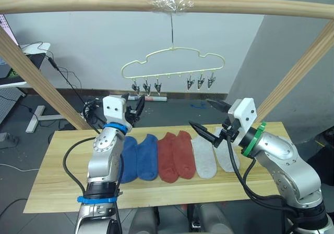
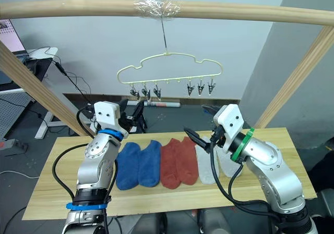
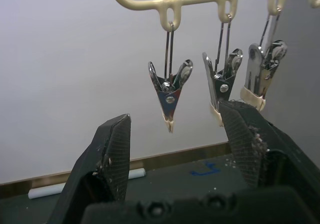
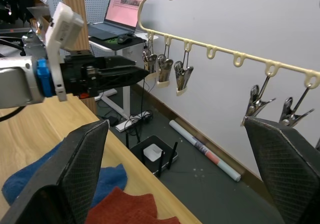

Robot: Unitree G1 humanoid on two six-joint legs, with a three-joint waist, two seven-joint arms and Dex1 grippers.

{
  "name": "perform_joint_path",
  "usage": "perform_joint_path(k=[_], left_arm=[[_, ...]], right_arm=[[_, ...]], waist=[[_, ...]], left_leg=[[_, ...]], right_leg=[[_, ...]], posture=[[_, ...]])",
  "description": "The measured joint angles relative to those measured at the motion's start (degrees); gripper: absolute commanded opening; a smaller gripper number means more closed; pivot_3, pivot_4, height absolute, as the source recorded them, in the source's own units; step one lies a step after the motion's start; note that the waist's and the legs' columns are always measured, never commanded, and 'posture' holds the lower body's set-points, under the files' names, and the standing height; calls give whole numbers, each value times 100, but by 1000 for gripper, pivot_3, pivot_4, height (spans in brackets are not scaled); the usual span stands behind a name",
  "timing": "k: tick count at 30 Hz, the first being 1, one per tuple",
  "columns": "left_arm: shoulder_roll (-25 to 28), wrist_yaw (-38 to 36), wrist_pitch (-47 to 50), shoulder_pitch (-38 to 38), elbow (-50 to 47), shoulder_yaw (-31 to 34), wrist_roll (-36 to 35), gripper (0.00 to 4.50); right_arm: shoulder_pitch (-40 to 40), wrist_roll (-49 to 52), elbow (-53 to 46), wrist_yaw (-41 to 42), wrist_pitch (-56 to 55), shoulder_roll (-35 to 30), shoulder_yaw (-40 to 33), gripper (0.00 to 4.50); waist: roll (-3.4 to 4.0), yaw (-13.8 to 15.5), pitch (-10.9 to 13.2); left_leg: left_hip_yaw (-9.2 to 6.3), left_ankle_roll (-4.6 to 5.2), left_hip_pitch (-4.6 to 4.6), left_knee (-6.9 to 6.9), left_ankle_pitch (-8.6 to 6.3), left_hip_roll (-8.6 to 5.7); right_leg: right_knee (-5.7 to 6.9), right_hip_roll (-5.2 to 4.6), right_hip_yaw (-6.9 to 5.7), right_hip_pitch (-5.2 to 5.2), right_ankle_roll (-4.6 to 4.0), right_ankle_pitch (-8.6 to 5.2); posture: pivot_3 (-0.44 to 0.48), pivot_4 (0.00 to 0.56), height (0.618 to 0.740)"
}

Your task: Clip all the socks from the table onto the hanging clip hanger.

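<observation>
The left gripper grabs the metal squeeze handles of the hanger's end clip next, to open the clip for a sock (image 1: 129, 158).
Several socks lie side by side on the table (image 1: 57, 184): two blue socks (image 1: 138, 158), two rust-red socks (image 1: 176, 156) and two light grey socks (image 1: 211, 157). The pale clip hanger (image 1: 175, 62) hangs above the table's far edge, with three metal clips (image 1: 146, 86) at its left and three clips (image 1: 201, 81) at its right, all empty. My left gripper (image 1: 136, 109) is raised just below the left clips (image 3: 170, 92), open and empty. My right gripper (image 1: 199, 112) hovers open over the grey socks, holding nothing.
The hanger's hook is taped to a round wooden pole (image 1: 78, 2) whose slanted legs (image 1: 36, 77) stand at both table ends. Behind, a desk with a laptop (image 4: 125, 12) stands at the left, with cables and a tube (image 1: 156, 98) on the floor.
</observation>
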Motion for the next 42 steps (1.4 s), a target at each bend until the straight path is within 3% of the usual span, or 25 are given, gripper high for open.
perform_joint_path(k=[14, 35, 38, 42], left_arm=[[-138, 394, -474, -345, 321, 133, 15, 3089], [-152, 693, -492, -549, 328, 231, 13, 3089], [-167, 684, -491, -549, 328, 227, 10, 2517], [-184, 671, -490, -552, 328, 219, 8, 1329]], right_arm=[[-219, -2, 3, 28, 84, 69, 86, 4500], [-383, 9, 97, 227, 54, 113, 89, 4500], [-391, 11, 101, 261, 51, 129, 90, 4500], [-396, 11, 105, 275, 50, 139, 90, 4500]], waist=[[-18, -130, 131], [-22, -129, 143], [-22, -128, 143], [-22, -128, 144]], left_leg=[[2, 0, -18, 0, 0, 1], [2, -1, -21, -1, 0, 0], [2, -1, -21, -2, 0, 0], [2, -1, -22, -2, 0, 0]], right_leg=[[7, 0, -1, -24, 1, 4], [4, -1, -2, -25, 9, 2], [4, -1, -1, -25, 9, 2], [3, -1, -2, -26, 9, 2]], posture=[[-248, 249, 740], [-243, 243, 740], [-243, 244, 740], [-242, 244, 740]])
